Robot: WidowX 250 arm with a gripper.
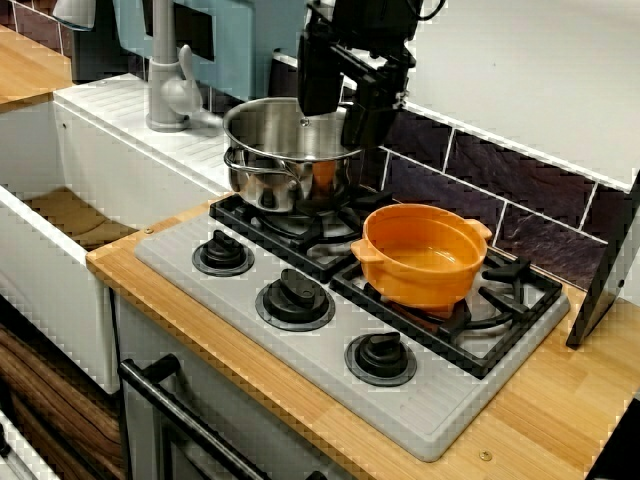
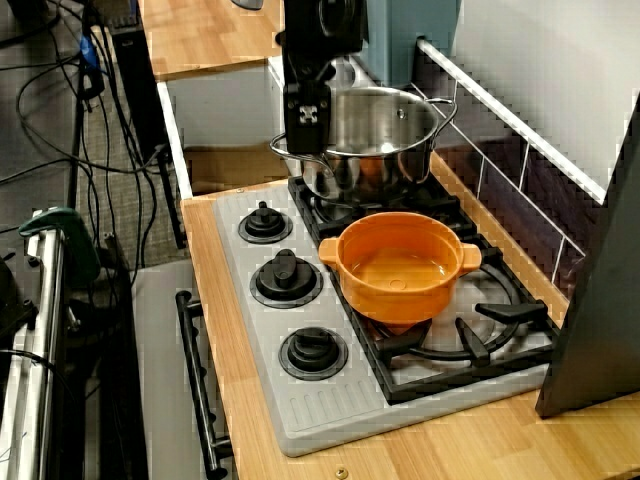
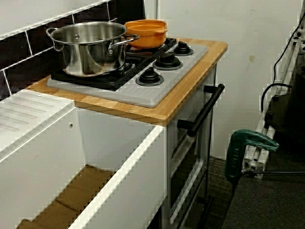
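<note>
I should grab the orange pot by its rim [image 1: 380, 213] next. Then my gripper can shift it on the pot's burner [image 1: 487, 312].
In the front view my black gripper [image 1: 336, 125] hangs open over a shiny steel pot [image 1: 285, 150], with nothing between its fingers. The steel pot stands on the back-left burner of a grey hob [image 1: 300, 350]. The view from the hob's right end shows the gripper [image 2: 306, 140] in front of the steel pot's [image 2: 385, 140] left rim and handle. An empty orange pot [image 1: 425, 255] sits on the burner to the right, seen closer as the orange pot [image 2: 400, 265]. The view from the sink side shows the steel pot [image 3: 90, 50] and orange pot [image 3: 145, 31], but not the gripper.
Three black knobs [image 1: 295, 295] line the hob's front. A grey tap [image 1: 165, 80] and a white sink [image 1: 60, 230] lie to the left. A dark board [image 1: 605, 270] leans on the tiled wall at the right. A black oven handle [image 3: 205, 109] and a green clamp [image 3: 248, 143] are below.
</note>
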